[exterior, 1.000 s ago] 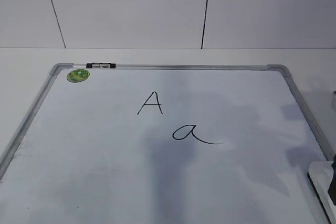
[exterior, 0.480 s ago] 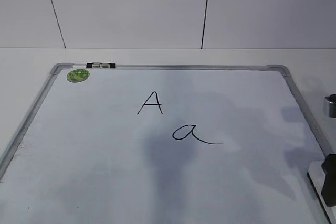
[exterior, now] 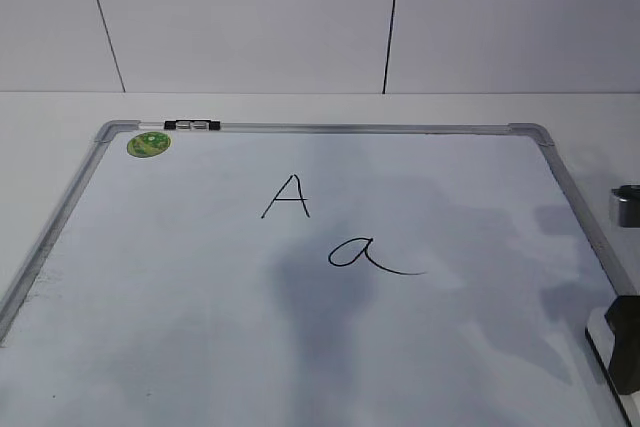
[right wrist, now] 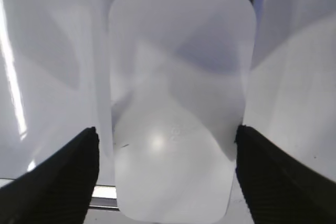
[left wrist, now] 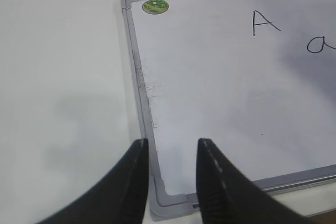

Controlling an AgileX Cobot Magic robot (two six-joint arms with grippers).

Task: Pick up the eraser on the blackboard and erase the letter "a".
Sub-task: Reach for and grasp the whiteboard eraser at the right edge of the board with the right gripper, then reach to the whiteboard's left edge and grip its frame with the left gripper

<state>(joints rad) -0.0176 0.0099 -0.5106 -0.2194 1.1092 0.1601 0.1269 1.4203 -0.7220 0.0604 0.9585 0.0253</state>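
The white eraser needs to wipe away the letter "a", so my right gripper will grab it by its long sides next.
The blackboard (exterior: 330, 128) is a white dry-erase board with a silver-grey frame, lying flat. The cursive letter "a" (exterior: 365, 255) is at its middle, below a capital "A" (exterior: 287, 197). The eraser (right wrist: 178, 103), a white rounded block, lies at the board's right edge and shows as a white sliver in the exterior view (exterior: 597, 331). My right gripper (right wrist: 167, 132) is open with one dark finger on each side of the eraser; it shows at the right edge of the exterior view (exterior: 625, 342). My left gripper (left wrist: 170, 142) is open and empty above the board's near left corner (left wrist: 173, 200).
A round green sticker (exterior: 148, 144) and a small black-and-white clip (exterior: 192, 125) sit at the board's far left corner. The board lies on a white table (left wrist: 63, 77) with a white panelled wall (exterior: 250, 17) behind it.
My right gripper has come further into view at the right edge, moving slightly left over the eraser. The letters and board are unchanged.
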